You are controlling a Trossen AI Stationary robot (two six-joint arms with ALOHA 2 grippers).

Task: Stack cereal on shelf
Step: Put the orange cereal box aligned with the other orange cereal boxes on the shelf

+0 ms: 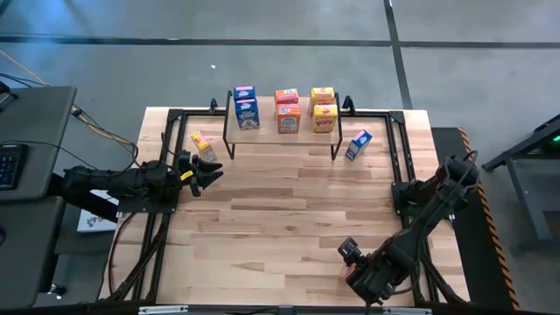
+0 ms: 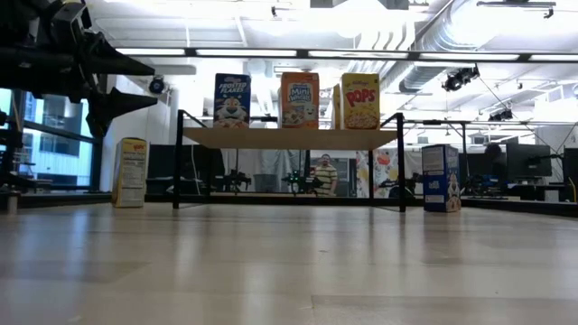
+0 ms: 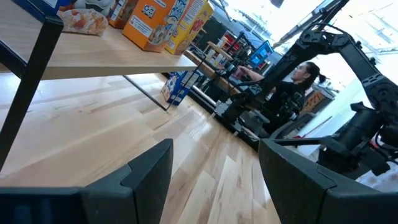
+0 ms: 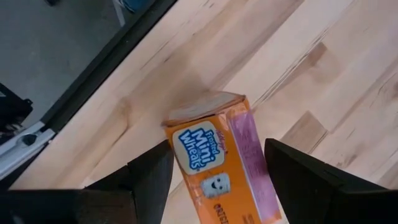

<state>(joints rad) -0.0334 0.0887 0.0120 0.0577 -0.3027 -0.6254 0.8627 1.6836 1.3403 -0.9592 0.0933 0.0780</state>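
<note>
My right gripper should close on the box now: in the right wrist view my fingers reach down past the orange box's upper end (image 4: 211,134), one on each side.
The shelf (image 1: 282,133) stands at the table's far middle, and on its plank are two blue (image 1: 246,105), two orange (image 1: 288,108) and two yellow (image 1: 324,107) cereal boxes. A yellow box (image 1: 203,143) stands on the table left of the shelf, and a blue box (image 1: 358,144) right of it. Near the front right corner, an orange Mini Wheats box (image 4: 214,162) rests on the table. My right gripper (image 4: 214,180) points down over it, open, one finger on either side. My left gripper (image 1: 208,175) is open and level at the table's left.
A dark metal frame (image 1: 398,149) runs along the table's edges. The wide middle of the tabletop (image 1: 289,210) is bare wood. A person (image 2: 325,173) stands in the room beyond the far edge. A desk with a keyboard (image 1: 9,162) is off the table's left.
</note>
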